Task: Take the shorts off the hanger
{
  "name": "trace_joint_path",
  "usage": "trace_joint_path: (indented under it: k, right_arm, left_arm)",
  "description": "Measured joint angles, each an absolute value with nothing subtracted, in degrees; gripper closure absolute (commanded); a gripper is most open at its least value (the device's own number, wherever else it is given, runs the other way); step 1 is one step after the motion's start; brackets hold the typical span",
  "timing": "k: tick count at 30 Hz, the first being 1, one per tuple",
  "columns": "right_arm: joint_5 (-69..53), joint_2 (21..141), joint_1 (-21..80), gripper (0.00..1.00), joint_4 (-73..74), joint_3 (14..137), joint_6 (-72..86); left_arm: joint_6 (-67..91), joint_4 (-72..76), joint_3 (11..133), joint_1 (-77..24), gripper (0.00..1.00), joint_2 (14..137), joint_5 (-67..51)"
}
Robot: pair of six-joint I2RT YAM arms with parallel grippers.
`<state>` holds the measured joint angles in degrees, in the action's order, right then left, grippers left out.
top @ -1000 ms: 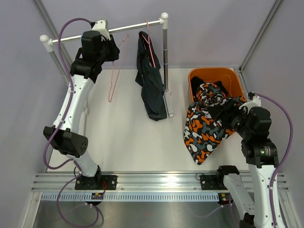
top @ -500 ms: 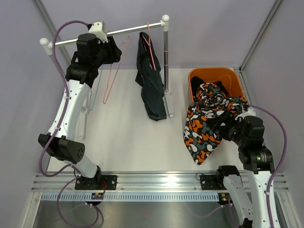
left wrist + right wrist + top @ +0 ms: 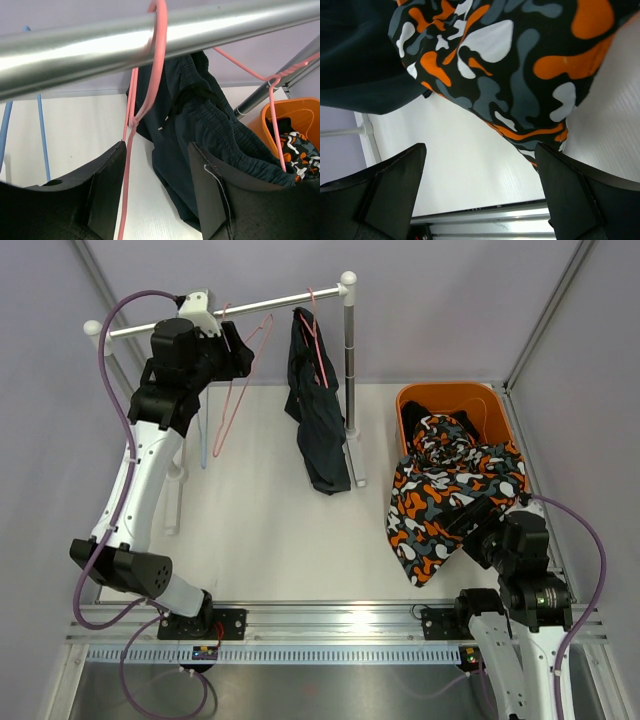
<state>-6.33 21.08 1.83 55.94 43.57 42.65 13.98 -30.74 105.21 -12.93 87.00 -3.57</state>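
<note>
I will next tuck the camouflage shorts fully inside the basket, so my right gripper will grab the shorts by the part draped outside the basket's front rim (image 3: 427, 532) (image 3: 509, 90).
Black shorts (image 3: 316, 415) hang on a pink hanger (image 3: 317, 325) from the rail (image 3: 270, 302); the left wrist view shows the black shorts (image 3: 210, 130) close by. Beside them an empty pink hanger (image 3: 238, 390) hangs tilted. My left gripper (image 3: 238, 352) is up at the rail, open. The empty hanger's wire (image 3: 126, 200) runs down just inside its left finger (image 3: 107, 185). Camouflage shorts (image 3: 440, 505) drape over the front rim of the orange basket (image 3: 455, 398) onto the table. My right gripper (image 3: 472, 523) stands wide open just in front of the camouflage shorts (image 3: 510, 65), holding nothing.
The rack's upright post (image 3: 348, 360) stands just right of the black shorts. A blue hanger (image 3: 203, 445) hangs left of the pink one. More dark cloth (image 3: 425, 412) lies in the basket. The aluminium base rail (image 3: 330, 618) runs along the near edge.
My left gripper opened and shifted left along the rail; the empty pink hanger swung left. My right gripper opened wide, let go of the camouflage shorts and drew back toward the near edge.
</note>
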Motion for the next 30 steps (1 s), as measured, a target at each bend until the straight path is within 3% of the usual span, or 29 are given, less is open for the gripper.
trace_joint_path:
  k: [16, 19, 20, 21, 23, 24, 26, 27, 28, 30]
  right_arm:
    - [2.1, 8.8, 1.8, 0.00, 53.9, 28.1, 51.7]
    - [1.8, 5.4, 1.8, 0.09, 51.3, 24.9, 52.5]
    - [1.6, 4.3, 1.8, 0.13, 50.4, 24.2, 52.8]
    - [1.4, 3.2, 1.8, 0.26, 49.6, 23.7, 52.9]
    - [0.3, 1.6, 1.8, 0.42, 47.4, 23.1, 53.2]
    - [-0.3, 1.2, 1.8, 0.61, 46.3, 23.0, 53.3]
    - [-1.6, 1.2, 1.8, 0.80, 43.9, 23.0, 53.8]
    - [-2.3, 1.4, 1.8, 0.95, 42.7, 23.0, 53.9]
    - [-2.9, 1.8, 1.8, 1.00, 41.7, 23.2, 53.8]
    - [-4.2, 4.2, 1.8, 1.00, 40.6, 24.7, 54.3]
  left_arm:
    - [14.0, -29.9, 102.5, -12.9, 0.42, 84.0, -4.0]
    - [14.0, -29.8, 102.1, -12.9, 0.42, 83.8, -4.0]
    - [14.0, -29.8, 101.8, -12.9, 0.42, 83.7, -4.0]
    - [14.0, -29.9, 101.5, -12.9, 0.42, 83.6, -4.0]
    - [14.0, -29.8, 101.1, -12.9, 0.42, 83.6, -4.0]
    - [14.0, -29.8, 100.9, -12.9, 0.42, 83.6, -4.0]
    - [14.0, -29.9, 100.6, -12.9, 0.42, 83.6, -4.1]
    - [14.0, -29.8, 100.4, -12.9, 0.42, 83.6, -4.1]
    - [14.0, -29.8, 100.3, -12.9, 0.42, 83.6, -4.1]
    - [14.0, -29.8, 100.3, -12.9, 0.42, 83.5, -4.0]
